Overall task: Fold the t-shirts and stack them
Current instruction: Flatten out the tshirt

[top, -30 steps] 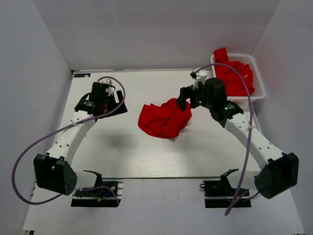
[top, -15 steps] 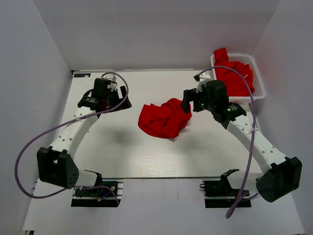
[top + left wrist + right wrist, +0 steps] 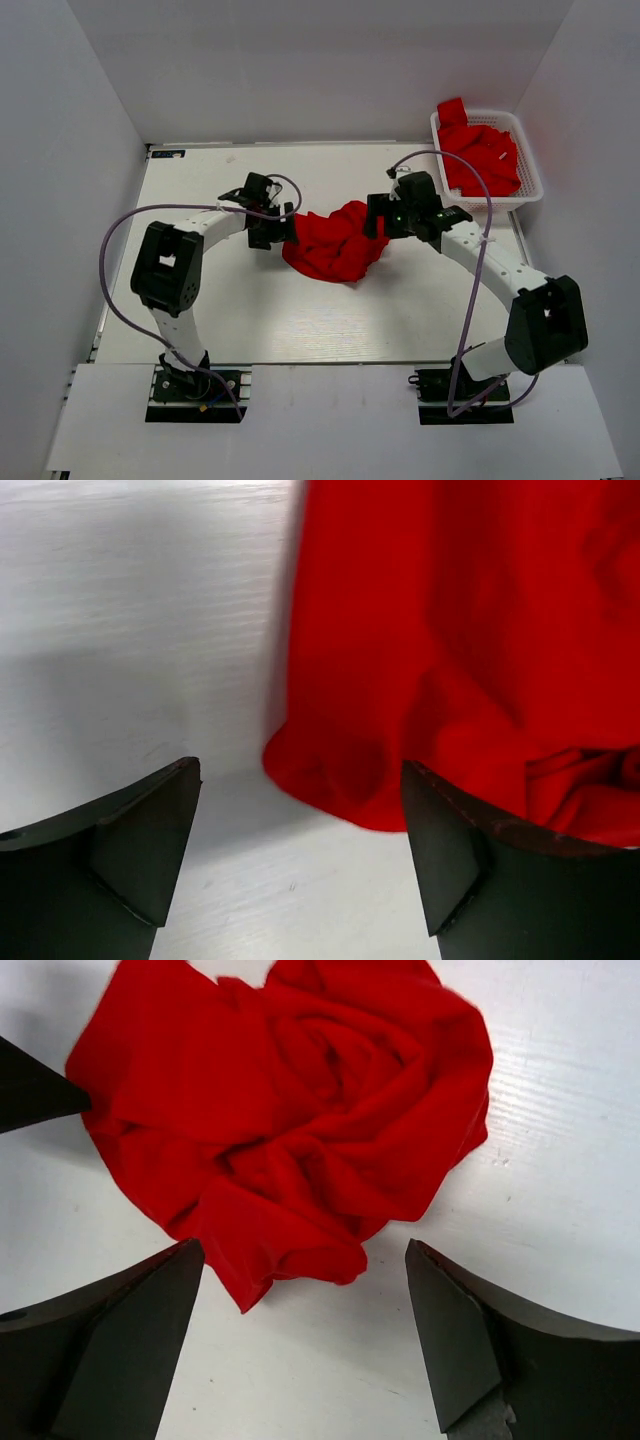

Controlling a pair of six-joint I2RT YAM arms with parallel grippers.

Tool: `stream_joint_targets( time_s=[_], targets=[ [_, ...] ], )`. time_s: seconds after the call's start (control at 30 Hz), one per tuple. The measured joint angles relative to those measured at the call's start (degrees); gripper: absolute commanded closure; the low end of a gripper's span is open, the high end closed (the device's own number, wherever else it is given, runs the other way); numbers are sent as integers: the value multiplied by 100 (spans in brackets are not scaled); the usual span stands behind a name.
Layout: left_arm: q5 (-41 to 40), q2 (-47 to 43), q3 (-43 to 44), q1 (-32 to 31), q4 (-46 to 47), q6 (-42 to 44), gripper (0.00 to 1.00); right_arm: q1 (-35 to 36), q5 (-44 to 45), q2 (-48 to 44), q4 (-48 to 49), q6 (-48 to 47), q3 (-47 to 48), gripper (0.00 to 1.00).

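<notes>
My left gripper takes hold of the red t-shirt next by the hem corner poking from the heap, to spread the t-shirt flat for folding.
A crumpled red t-shirt (image 3: 335,243) lies in a heap at the middle of the white table. My left gripper (image 3: 281,231) is open at the shirt's left edge. In the left wrist view its jaws stand wide apart (image 3: 300,865) with the shirt's hem (image 3: 450,630) just ahead of them, above bare table. My right gripper (image 3: 379,221) is open at the shirt's right edge. In the right wrist view its jaws (image 3: 305,1345) frame the near edge of the heap (image 3: 290,1130). Neither gripper holds cloth.
A white basket (image 3: 533,170) at the back right holds more red t-shirts (image 3: 480,155). White walls close in the table on three sides. A dark finger of the left gripper (image 3: 30,1090) shows at the left of the right wrist view.
My left arm has swung from the table's back left over to the shirt's left edge. My right gripper has edged left and lower, closer to the shirt. The shirt has not moved.
</notes>
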Motion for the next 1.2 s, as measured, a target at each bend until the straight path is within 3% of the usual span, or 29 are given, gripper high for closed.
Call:
stream_joint_targets(
  time_s=[0.1,0.2,0.23,0.27,0.3,0.33,0.37,0.4,0.7,1.03,1.2],
  targets=[
    [-109,306,179,-186,-7,-24,17,0,-31,262,15,262,-13,16],
    [-229,501,321,-308,17,-46,37,0,-155,492,37,439,-26,30],
    [-278,546,356,-334,28,-57,54,0,-199,549,55,496,-42,40],
    [-323,601,393,-358,26,-61,66,0,-247,605,57,540,-44,59],
    [-350,656,417,-367,35,-85,79,0,-286,658,61,638,-44,70],
    [-363,704,463,-372,20,-85,100,0,-308,686,74,621,-44,79],
    [-385,741,511,-398,-15,-87,100,0,-328,715,79,673,-44,93],
    [-415,780,568,-402,-48,-79,100,0,-343,730,85,695,-44,100],
    [-1001,463,654,-452,-177,-59,100,0,393,411,160,706,-44,100],
    [-2188,-2529,697,-457,468,162,100,-42,2277,-1403,579,46,356,100],
    [-2949,-3414,872,-457,494,389,100,-48,2861,-2028,914,-463,501,100]
  ],
)
